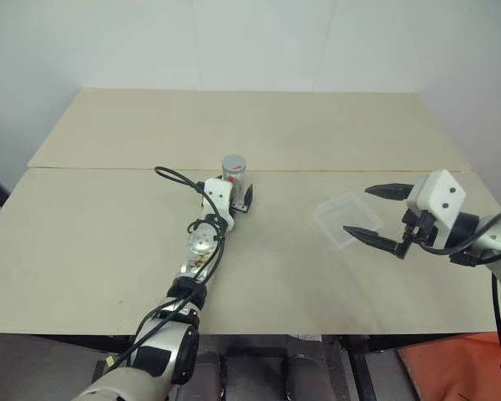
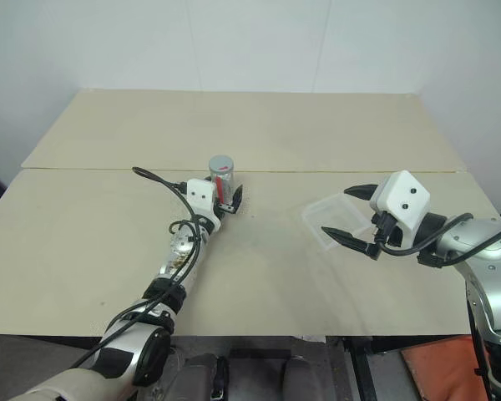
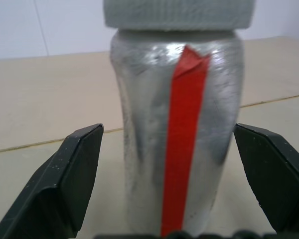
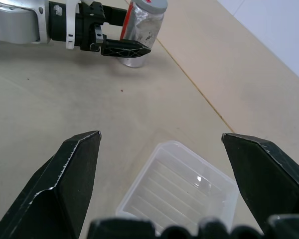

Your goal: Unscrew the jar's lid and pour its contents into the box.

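Observation:
My left gripper has its black fingers on both sides of the jar's lower body (image 3: 177, 164). It should close on the jar now.
The silver-grey jar (image 1: 233, 174) with a red stripe stands upright near the table's middle, and its grey lid (image 1: 234, 161) sits on top. My left gripper (image 3: 169, 134) is open around the jar's lower body. One black finger (image 3: 72, 169) stands on each side of the jar, with a gap to it. The contents are hidden inside the jar. The clear box (image 1: 332, 219) lies flat on the table to the right. My right gripper (image 1: 357, 209) hovers open just above the box's right part, fingers pointing left; nothing is between them.
The beige table (image 1: 100, 251) has a seam (image 1: 359, 171) running across just behind the jar. A white wall rises behind the far edge. Bare tabletop lies between the jar and the box.

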`<state>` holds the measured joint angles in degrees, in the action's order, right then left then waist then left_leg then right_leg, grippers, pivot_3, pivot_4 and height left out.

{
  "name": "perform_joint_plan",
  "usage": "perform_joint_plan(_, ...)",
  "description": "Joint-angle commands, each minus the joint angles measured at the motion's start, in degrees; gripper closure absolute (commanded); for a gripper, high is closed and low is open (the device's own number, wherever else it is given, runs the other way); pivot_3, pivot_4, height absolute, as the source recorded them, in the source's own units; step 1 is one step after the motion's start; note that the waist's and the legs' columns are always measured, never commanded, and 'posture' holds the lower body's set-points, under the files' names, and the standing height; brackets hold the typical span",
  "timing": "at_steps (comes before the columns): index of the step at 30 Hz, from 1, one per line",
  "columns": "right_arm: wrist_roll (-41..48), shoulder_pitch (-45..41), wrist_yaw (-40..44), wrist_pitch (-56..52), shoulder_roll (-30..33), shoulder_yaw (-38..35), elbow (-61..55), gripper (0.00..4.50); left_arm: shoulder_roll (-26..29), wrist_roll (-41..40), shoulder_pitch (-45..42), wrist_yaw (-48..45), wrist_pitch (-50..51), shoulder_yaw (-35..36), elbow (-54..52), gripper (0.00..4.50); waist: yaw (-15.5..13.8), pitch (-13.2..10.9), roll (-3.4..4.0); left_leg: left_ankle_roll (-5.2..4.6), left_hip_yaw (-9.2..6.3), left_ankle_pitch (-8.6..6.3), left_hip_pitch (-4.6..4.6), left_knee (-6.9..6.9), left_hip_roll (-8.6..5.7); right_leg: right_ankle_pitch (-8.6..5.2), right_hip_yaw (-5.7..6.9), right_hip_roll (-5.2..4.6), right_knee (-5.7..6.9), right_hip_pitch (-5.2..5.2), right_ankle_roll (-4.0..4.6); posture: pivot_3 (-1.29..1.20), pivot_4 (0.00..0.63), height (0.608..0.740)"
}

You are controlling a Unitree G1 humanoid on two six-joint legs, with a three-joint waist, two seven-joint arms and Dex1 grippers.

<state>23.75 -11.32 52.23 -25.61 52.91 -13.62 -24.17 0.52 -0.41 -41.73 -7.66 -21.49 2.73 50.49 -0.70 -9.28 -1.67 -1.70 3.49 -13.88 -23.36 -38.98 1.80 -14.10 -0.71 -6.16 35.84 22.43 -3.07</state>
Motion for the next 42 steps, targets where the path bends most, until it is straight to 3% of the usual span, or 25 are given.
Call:
perform_joint_plan(1, -0.3, -0.4, -0.6, 0.8, 0.8, -2.0, -0.9, 0.00, -0.6, -0.9, -2.5, 0.2, -2.9, 0.7, 1.7, 0.02, 0.0, 0.0, 0.00, 0.00, 0.00, 0.00, 0.00, 0.00, 0.00, 0.00, 0.00, 0.00, 0.00, 0.00, 0.00, 0.00, 0.150, 0.740)
perform_joint_plan(2, -0.4, -0.4, -0.7, 0.8, 0.8, -2.0, -0.9, 0.00, -0.7, -1.0, -2.9, 0.3, -2.9, 0.9, 2.4, 0.02, 0.0, 0.0, 0.00, 0.00, 0.00, 0.00, 0.00, 0.00, 0.00, 0.00, 0.00, 0.00, -0.01, 0.00, 0.00, 0.00, 0.150, 0.740)
perform_joint_plan(5, -0.4, -0.3, -0.7, 0.7, 0.8, -2.1, -1.0, 0.00, -0.5, -0.5, -4.0, 1.3, -3.1, 1.4, 4.4, 0.61, 0.0, 0.0, 0.00, 0.00, 0.01, 0.00, -0.01, 0.00, 0.00, 0.00, 0.01, 0.00, -0.01, 0.00, -0.01, 0.00, 0.150, 0.740)
perform_joint_plan(10, -0.7, -0.9, -0.7, 0.7, 0.8, -1.7, -0.6, 0.00, -0.2, -1.0, -4.9, 1.2, -3.1, 2.0, 5.8, 2.19, 0.0, 0.0, -0.01, 0.00, 0.02, 0.00, -0.01, 0.00, 0.00, 0.00, 0.02, 0.00, -0.01, 0.00, -0.01, 0.00, 0.150, 0.740)
perform_joint_plan(11, -0.8, -1.0, -0.8, 0.8, 0.7, -1.6, -0.6, 0.00, -0.2, -1.1, -4.9, 0.8, -3.4, 2.1, 5.7, 2.33, 0.1, 0.0, -0.01, 0.00, 0.02, 0.00, -0.01, 0.00, 0.00, 0.00, 0.02, 0.00, -0.01, 0.00, -0.01, 0.00, 0.150, 0.740)
perform_joint_plan(16, -1.1, -1.8, -1.2, 0.8, 0.2, -1.0, -0.9, 0.00, 0.0, -1.0, -3.9, -0.5, -4.3, 1.5, 2.7, 2.36, 0.0, 0.0, -0.01, 0.01, 0.02, 0.01, -0.01, 0.00, 0.00, 0.00, 0.01, 0.00, 0.00, 0.01, -0.01, 0.00, 0.150, 0.740)
perform_joint_plan(19, 0.1, -4.2, -3.3, -1.2, -1.3, 0.1, -2.6, 0.00, 0.5, -2.2, -1.7, -3.2, -1.0, 0.9, -4.9, 2.36, 0.1, 0.0, -0.01, 0.01, 0.01, 0.01, -0.04, 0.00, 0.00, 0.01, 0.01, 0.00, 0.00, 0.04, -0.01, 0.00, 0.150, 0.740)
perform_joint_plan(24, 7.3, -10.7, -13.7, -10.4, -12.6, 4.1, -8.3, 0.00, 5.3, -6.8, 9.0, -16.6, 15.2, -5.3, -33.1, 2.36, 1.0, 0.0, 0.01, 0.14, -0.08, 0.08, -0.05, 0.13, 0.07, 0.00, -0.05, 0.04, 0.09, 0.17, 0.00, 0.00, 0.150, 0.740)
perform_joint_plan(30, 5.7, -13.8, -27.8, -15.0, -27.7, 12.8, -13.4, 0.00, 11.4, -13.2, 19.1, -23.3, 30.9, -8.5, -57.2, 2.36, 1.1, 0.0, 0.06, 0.18, -0.12, 0.11, -0.19, 0.08, 0.09, 0.01, -0.09, 0.04, 0.24, 0.38, 0.02, 0.00, 0.150, 0.740)
perform_joint_plan(37, 3.9, -15.1, -33.7, -16.4, -34.3, 18.1, -14.6, 0.00, 12.5, -13.2, 23.1, -23.0, 36.0, -10.6, -64.8, 2.36, 0.3, 0.0, 0.07, 0.15, -0.14, 0.11, -0.38, -0.01, 0.03, 0.01, -0.06, 0.01, 0.23, 0.50, 0.02, 0.00, 0.150, 0.740)
perform_joint_plan(42, 1.0, -16.1, -33.4, -14.3, -34.9, 21.6, -13.3, 0.00, 11.6, -12.2, 24.0, -21.2, 35.6, -11.2, -65.7, 2.36, 0.6, 0.0, 0.07, 0.15, -0.12, 0.11, -0.41, 0.01, 0.03, 0.01, -0.08, 0.03, 0.25, 0.60, 0.02, 0.00, 0.150, 0.740)
